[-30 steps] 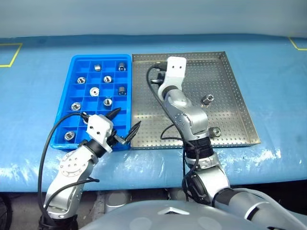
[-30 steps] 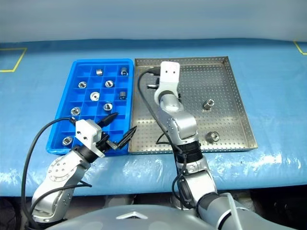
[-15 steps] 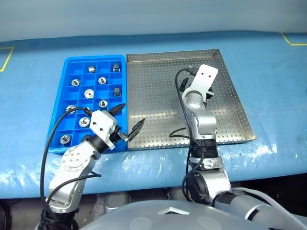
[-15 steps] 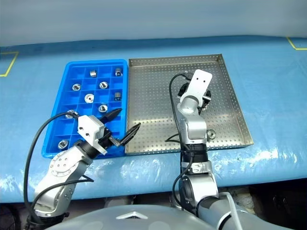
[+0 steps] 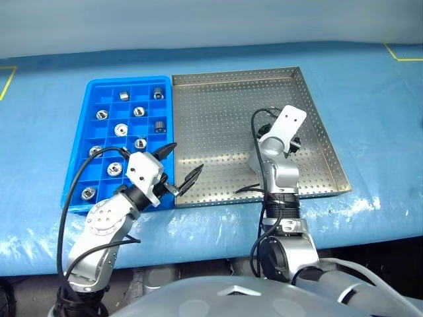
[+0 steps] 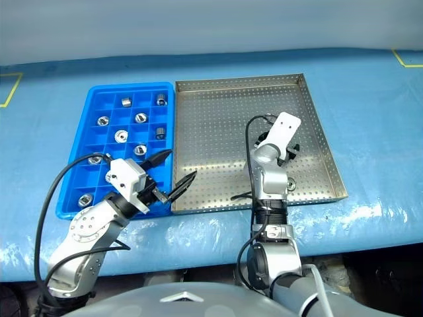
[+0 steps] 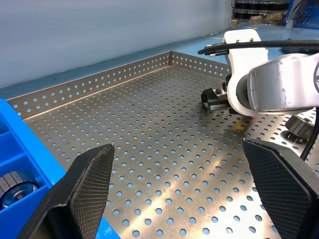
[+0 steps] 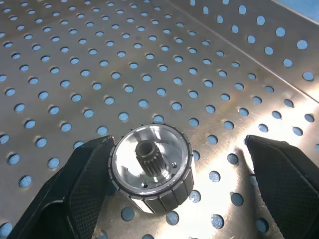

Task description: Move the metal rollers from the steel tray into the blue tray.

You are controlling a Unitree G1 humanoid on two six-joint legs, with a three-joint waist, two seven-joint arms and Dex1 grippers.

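The fingers of my right gripper reach down on either side of the upright roller in the right wrist view, so it is now time to close on it.
The blue tray [image 5: 78, 177] lies on the left and holds several metal rollers [image 5: 121, 129] in its compartments. Beside it on the right is the steel tray [image 5: 218, 125]. My right gripper [image 8: 178, 139] hangs low over the steel tray's right half, open. One roller [image 8: 151, 169] stands on end on the perforated floor between its fingers, close to one finger [image 8: 84, 189]. Another roller [image 6: 291, 185] lies near the steel tray's front rim, next to the right arm. My left gripper [image 5: 186, 157] is open and empty above the seam between the two trays, near their front edge.
Both trays rest on a table under a blue cover [image 5: 370, 79], with yellow tape marks [image 5: 396, 53] at the far corners. The left and middle of the steel tray's floor [image 7: 149, 129] is bare. Black cables loop off both wrists.
My right arm has swung from the steel tray's far left corner to its right half and come down over a roller. The left arm has shifted slightly to the right. The camera has shifted slightly.
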